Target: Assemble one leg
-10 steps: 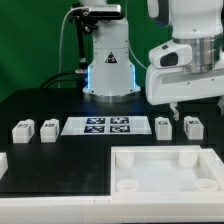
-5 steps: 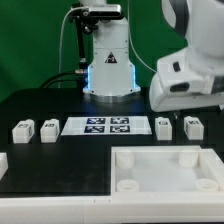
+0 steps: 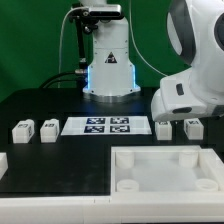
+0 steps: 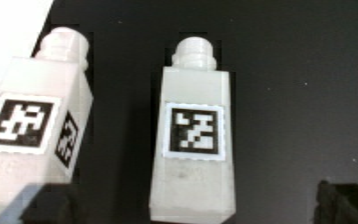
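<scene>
My fingers are still above the centred leg (image 3: 193,129), with black table showing wide beside it, so it is too early to close and my gripper lowers first.
Four legs lie on the black table in the exterior view: two at the left (image 3: 21,130) (image 3: 47,129) and two at the right (image 3: 163,127) (image 3: 193,126). The arm's white hand (image 3: 190,92) hangs low just above the right pair and hides my fingers there. In the wrist view one leg (image 4: 194,125) with its tag facing up lies between my fingertips, and a second leg (image 4: 34,115) lies beside it. My gripper (image 4: 194,205) is open, with a dark fingertip (image 4: 30,205) on either side of the centred leg, apart from it.
The marker board (image 3: 108,126) lies between the two pairs of legs. The large white tray-like piece with round holes (image 3: 165,172) fills the front right. The robot base (image 3: 108,60) stands at the back.
The arm has come down and shifted toward the exterior view's right, from above the table to just over the right pair of legs. The legs have not moved.
</scene>
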Available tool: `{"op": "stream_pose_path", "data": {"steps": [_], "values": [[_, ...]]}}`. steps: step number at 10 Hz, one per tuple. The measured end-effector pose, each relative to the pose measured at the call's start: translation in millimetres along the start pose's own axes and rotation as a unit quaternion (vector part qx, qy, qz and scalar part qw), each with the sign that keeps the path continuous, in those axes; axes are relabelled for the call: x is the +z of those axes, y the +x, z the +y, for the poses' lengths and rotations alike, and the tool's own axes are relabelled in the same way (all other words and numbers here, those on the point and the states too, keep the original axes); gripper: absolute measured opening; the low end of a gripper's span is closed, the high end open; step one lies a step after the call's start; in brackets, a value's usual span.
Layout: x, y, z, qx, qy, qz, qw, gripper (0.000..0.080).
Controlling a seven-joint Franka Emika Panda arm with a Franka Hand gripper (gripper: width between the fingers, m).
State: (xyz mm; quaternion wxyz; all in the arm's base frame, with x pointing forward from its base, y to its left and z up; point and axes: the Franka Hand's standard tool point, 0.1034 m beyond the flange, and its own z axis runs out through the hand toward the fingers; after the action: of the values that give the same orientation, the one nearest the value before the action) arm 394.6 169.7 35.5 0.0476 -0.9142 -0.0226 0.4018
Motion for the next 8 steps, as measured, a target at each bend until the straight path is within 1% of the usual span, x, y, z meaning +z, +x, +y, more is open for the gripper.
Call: {"op": "stream_pose_path", "data": {"steps": [2,3,4,5,6,8], "values": [[7.5,-1.5,-3.0,0.002,-0.003,-0.002,1.0,0.0649],[11.5,-3.2,-7.2,0.003,-0.007,-0.003,1.0,0.0649],[8.5,-1.4,-11.5,0.006,-0.009,0.003,1.0,0.0649],[24.5,-1.3,-9.3,0.006,-0.01,0.014,1.0,0.0649],[38.9,-6.4,-3.9,0.01,-0.012,0.004,1.0,0.0649],[39.2,0.4,-2.3,0.012,-0.009,0.004,1.0,0.0649]]}}
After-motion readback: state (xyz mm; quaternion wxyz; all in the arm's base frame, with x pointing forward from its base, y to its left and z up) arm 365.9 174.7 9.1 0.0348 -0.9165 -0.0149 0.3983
